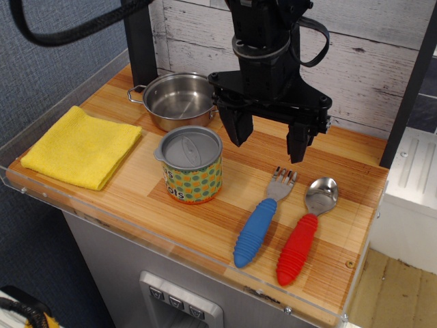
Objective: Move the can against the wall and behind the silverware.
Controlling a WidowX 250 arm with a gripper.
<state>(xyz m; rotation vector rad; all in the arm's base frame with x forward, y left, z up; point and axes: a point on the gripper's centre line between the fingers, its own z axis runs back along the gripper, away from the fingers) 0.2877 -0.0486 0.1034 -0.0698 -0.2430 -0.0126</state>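
Observation:
The can needs to go against the wall (pixel 348 113) and behind the silverware, so my gripper will go down beside the can next, on the side (pixel 162 152) near the yellow cloth, and push it across the table.
The can (pixel 190 165), a short tin with a grey lid and a yellow-orange dotted label, stands upright near the middle of the wooden table. The silverware lies to its right: a fork with a blue ribbed handle (pixel 258 225) and a spoon with a red ribbed handle (pixel 302 234). My gripper (pixel 268 143) hangs open and empty above the table, behind the fork and to the right of the can, in front of the whitewashed plank wall (pixel 355 61). Its two black fingers (pixel 238 128) point down, wide apart.
A shiny steel two-handled pot (pixel 179 100) stands behind the can, near the wall. A folded yellow cloth (pixel 83 145) lies at the table's left. A black post (pixel 142 41) rises at the back left. A clear acrylic rim (pixel 171 240) edges the table.

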